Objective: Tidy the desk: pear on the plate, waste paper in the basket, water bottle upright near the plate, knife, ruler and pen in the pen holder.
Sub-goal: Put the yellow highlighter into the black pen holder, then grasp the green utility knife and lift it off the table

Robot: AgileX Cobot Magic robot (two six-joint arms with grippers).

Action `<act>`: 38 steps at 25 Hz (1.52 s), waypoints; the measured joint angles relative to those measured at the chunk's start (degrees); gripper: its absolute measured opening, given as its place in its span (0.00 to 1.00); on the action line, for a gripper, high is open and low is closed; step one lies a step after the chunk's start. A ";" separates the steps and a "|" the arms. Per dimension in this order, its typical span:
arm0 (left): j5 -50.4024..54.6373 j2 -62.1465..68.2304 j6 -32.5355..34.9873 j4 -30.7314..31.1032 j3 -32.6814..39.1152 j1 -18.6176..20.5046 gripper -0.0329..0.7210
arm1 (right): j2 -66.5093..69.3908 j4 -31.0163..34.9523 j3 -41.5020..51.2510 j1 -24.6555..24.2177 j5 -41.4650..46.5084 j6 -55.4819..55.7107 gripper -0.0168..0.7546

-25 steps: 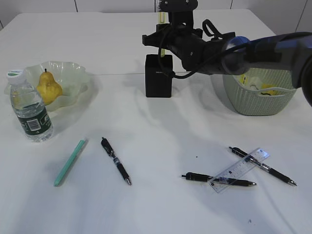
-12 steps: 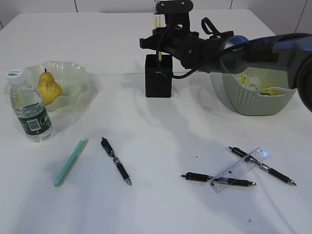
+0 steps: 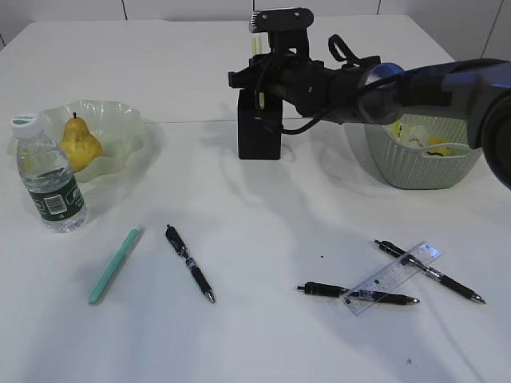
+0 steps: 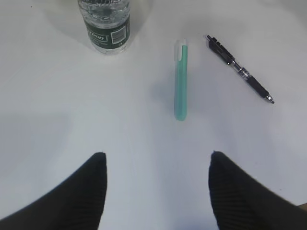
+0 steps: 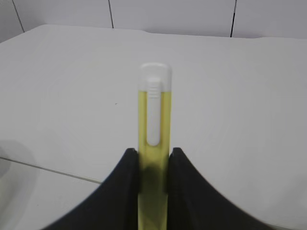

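I need to let go of the yellow pen with my right gripper. The yellow pen's lower end (image 3: pixel 261 99) is in the opening of the black pen holder (image 3: pixel 259 132), so the pen would rest there.
My right gripper (image 3: pixel 261 76) (image 5: pixel 153 153) is shut on a yellow pen (image 5: pixel 153 110) with a white clip end. It holds the yellow pen upright over the black pen holder (image 3: pixel 259 132), with the yellow pen's lower end at the holder's mouth. The pear (image 3: pixel 80 144) lies on the wavy pale-green plate (image 3: pixel 120 120), and the water bottle (image 3: pixel 49 179) (image 4: pixel 104 24) stands upright beside it. A teal pen (image 3: pixel 114 265) (image 4: pixel 181 79) and a black pen (image 3: pixel 190 263) (image 4: pixel 240 71) lie ahead of my open, empty left gripper (image 4: pixel 158 155). The clear ruler (image 3: pixel 393 279) rests across two black pens (image 3: pixel 359 294). Waste paper (image 3: pixel 423 137) sits in the basket (image 3: pixel 423 163).
The right arm reaches across from the right, passing in front of the basket's rim. The pen holder stands mid-desk at the back. The left gripper hovers over bare white desk (image 4: pixel 72 105), out of the exterior view.
My right gripper has shifted slightly left above the pen holder, still holding the yellow pen. Nothing on the desk has moved.
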 joint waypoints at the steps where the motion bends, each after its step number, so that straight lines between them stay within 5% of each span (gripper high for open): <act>1: 0.00 0.00 0.00 0.00 0.00 0.00 0.66 | 0.00 0.00 0.00 0.00 0.00 0.00 0.25; 24: 0.00 0.00 0.00 -0.10 0.00 0.00 0.66 | -0.26 0.10 0.00 0.00 5.10 0.00 0.36; 38: -0.10 0.00 0.00 -0.10 0.00 0.00 0.66 | -6.93 -4.24 -0.10 -2.48 22.22 -1.38 0.37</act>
